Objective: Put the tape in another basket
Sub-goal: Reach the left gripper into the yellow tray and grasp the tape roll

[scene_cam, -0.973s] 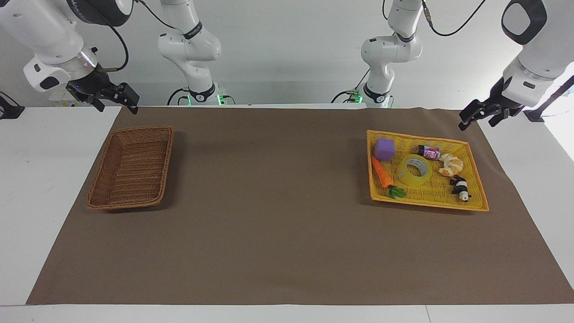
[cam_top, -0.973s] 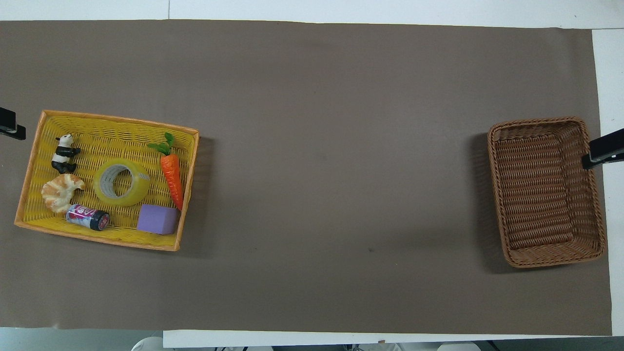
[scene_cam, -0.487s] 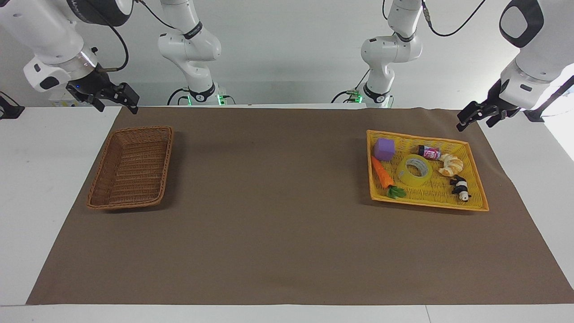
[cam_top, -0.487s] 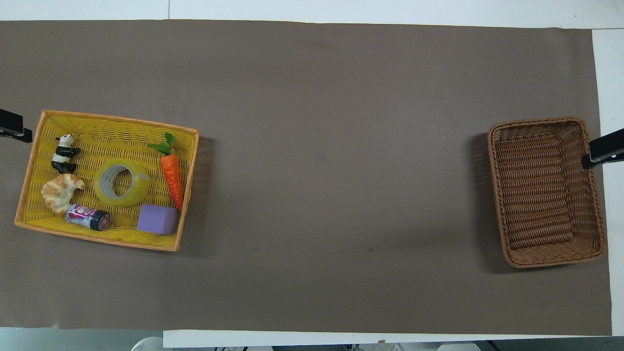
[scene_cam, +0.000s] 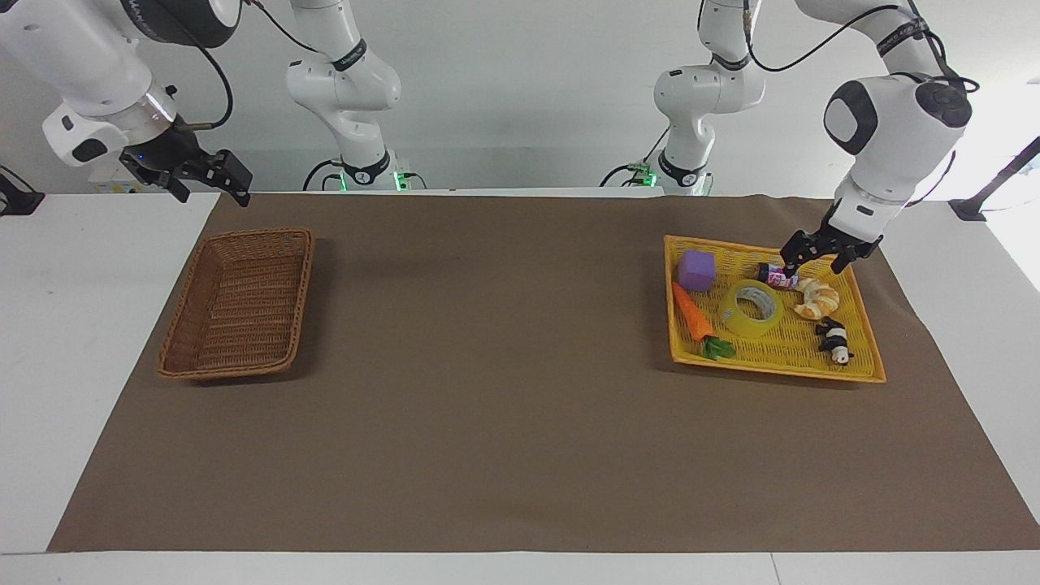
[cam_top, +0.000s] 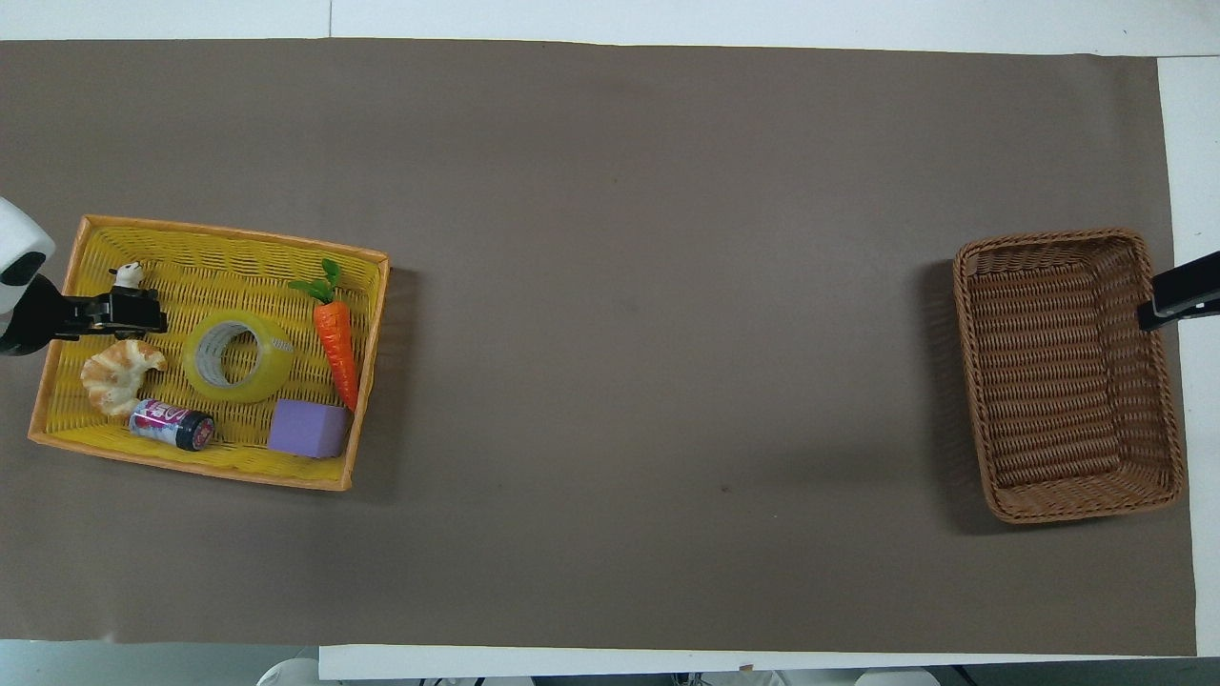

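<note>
Next, my left gripper pinches the roll by its ring wall (cam_top: 199, 354), because the tape roll is wide across with an open hole in its middle (cam_top: 240, 356).
The tape (scene_cam: 751, 309) is a yellow translucent roll lying flat in the middle of the bright yellow tray (scene_cam: 772, 370); it also shows in the overhead view (cam_top: 238, 355). My left gripper (scene_cam: 815, 260) is open and empty, raised over the tray above the small can and the croissant, apart from the tape. In the overhead view the left gripper (cam_top: 143, 315) covers part of the panda. The brown wicker basket (scene_cam: 236, 309) stands empty at the right arm's end of the table, also in the overhead view (cam_top: 1067, 372). My right gripper (scene_cam: 213, 185) waits open over the basket's outer edge.
In the tray with the tape lie a purple cube (scene_cam: 697, 270), a carrot (scene_cam: 692, 313), a small can (scene_cam: 776, 276), a croissant (scene_cam: 816, 298) and a panda figure (scene_cam: 834, 340). A brown mat (scene_cam: 504, 390) covers the table between tray and basket.
My left arm has swung in from outside the table's end and lowered its gripper over the yellow tray. The right arm and all objects have not moved.
</note>
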